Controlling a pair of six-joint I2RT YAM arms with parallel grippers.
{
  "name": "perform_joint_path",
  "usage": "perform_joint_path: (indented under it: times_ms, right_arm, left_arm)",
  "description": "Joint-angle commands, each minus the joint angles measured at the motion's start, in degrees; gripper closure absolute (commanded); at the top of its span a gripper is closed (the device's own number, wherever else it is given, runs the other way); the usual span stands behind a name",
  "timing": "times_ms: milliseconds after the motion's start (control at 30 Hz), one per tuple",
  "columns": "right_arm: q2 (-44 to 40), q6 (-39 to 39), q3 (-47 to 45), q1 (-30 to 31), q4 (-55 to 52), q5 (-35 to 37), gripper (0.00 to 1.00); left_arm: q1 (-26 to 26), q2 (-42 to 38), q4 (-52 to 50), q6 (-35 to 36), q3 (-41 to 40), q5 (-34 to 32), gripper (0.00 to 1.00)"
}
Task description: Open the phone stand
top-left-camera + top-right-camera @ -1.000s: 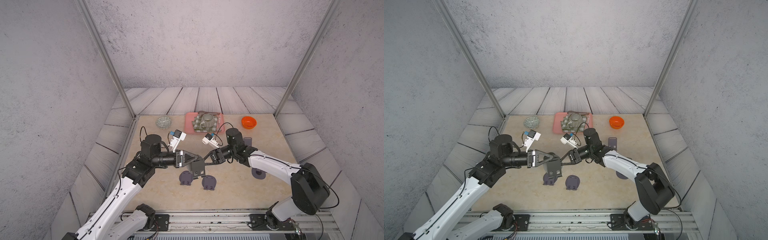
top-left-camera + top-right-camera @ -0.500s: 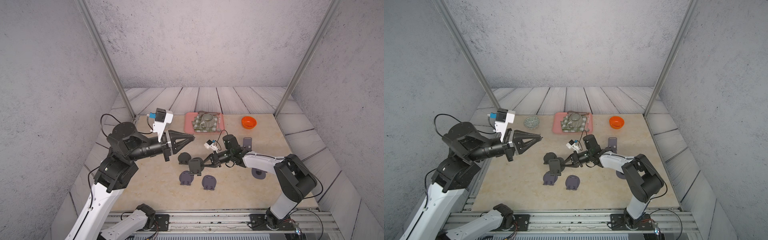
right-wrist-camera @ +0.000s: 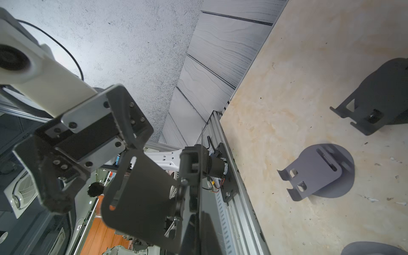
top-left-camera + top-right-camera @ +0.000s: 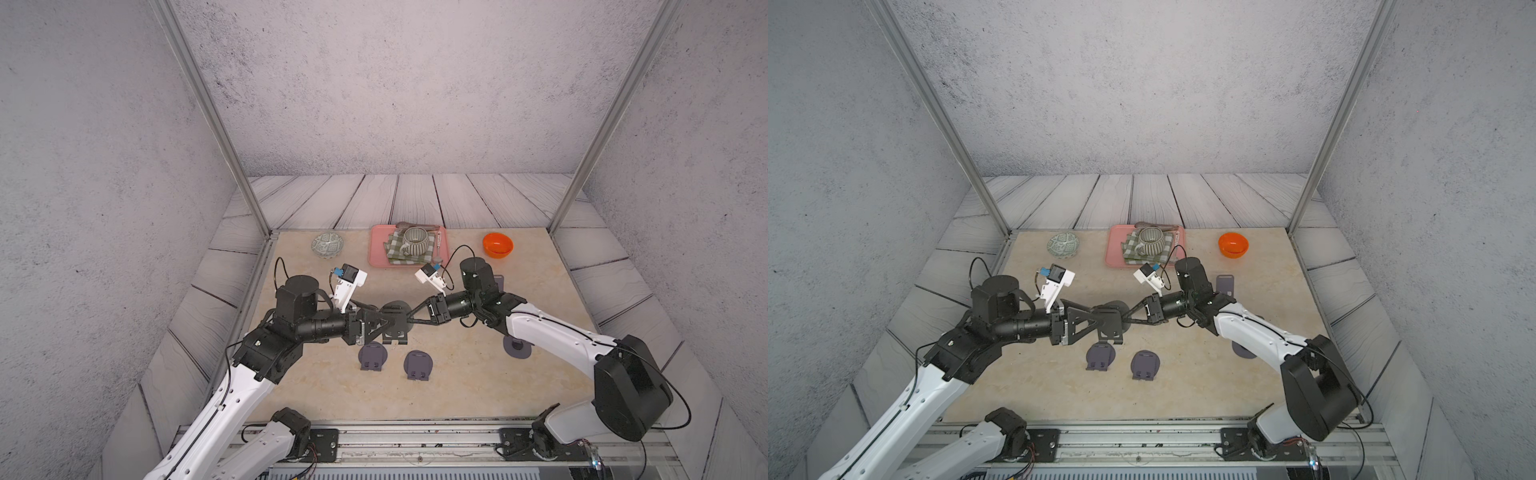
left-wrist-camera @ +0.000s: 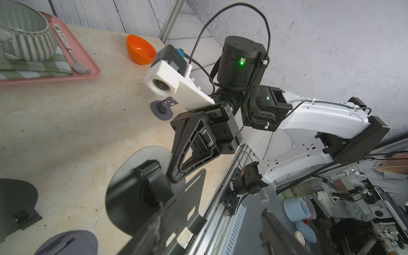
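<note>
The slotted plate needs to be opened out from the stand, so my left gripper should grip the slotted plate point(image 5: 187, 200) by its edge next and leave the base to my right gripper.
The phone stand point(image 4: 397, 316) point(image 4: 1111, 318) is dark grey, a round base with a hinged slotted plate, held above the table's middle between both arms. My right gripper point(image 4: 409, 320) point(image 4: 1126, 320) is shut on the rim of its base point(image 5: 123, 176), coming from the right. My left gripper point(image 4: 388, 323) point(image 4: 1100, 320) point(image 5: 212, 220) comes from the left with jaws open. One finger point(image 5: 156, 220) lies against the plate point(image 5: 183, 198), the other stands well clear. In the right wrist view the plate point(image 3: 141, 194) is swung out from the base.
Two folded stands point(image 4: 372, 356) point(image 4: 418, 365) lie flat just in front of the grippers. Another stand point(image 4: 517, 348) lies under the right arm, and a small dark plate point(image 4: 497, 283) stands behind it. At the back are a patterned bowl point(image 4: 327, 244), a pink tray point(image 4: 376, 259) with a mug, and an orange bowl point(image 4: 497, 244).
Half a second ago the left arm was raised back to the left and the stand was low at the table. Now the left gripper is back at the lifted stand, jaws open.
</note>
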Motion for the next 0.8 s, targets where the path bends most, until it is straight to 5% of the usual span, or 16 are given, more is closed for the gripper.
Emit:
perform_joint_path:
  times_ms: [0,467,767]
  right_arm:
    - [-2.03,-0.94,1.32,-0.17,-0.18,-1.48,1.00]
    - [-3.35,2.63,-0.01,0.00,4.10,-2.33,1.00]
    - [-1.14,5.60,-0.90,0.18,8.38,-3.12,1.00]
  left_arm:
    - [0.41,-1.73,4.59,-2.27,-1.42,-0.54,0.25]
    - [0.41,1.65,13.62,-3.53,-5.45,1.95,0.30]
    - [0.41,4.75,20.11,-5.83,-6.80,5.77,0.80]
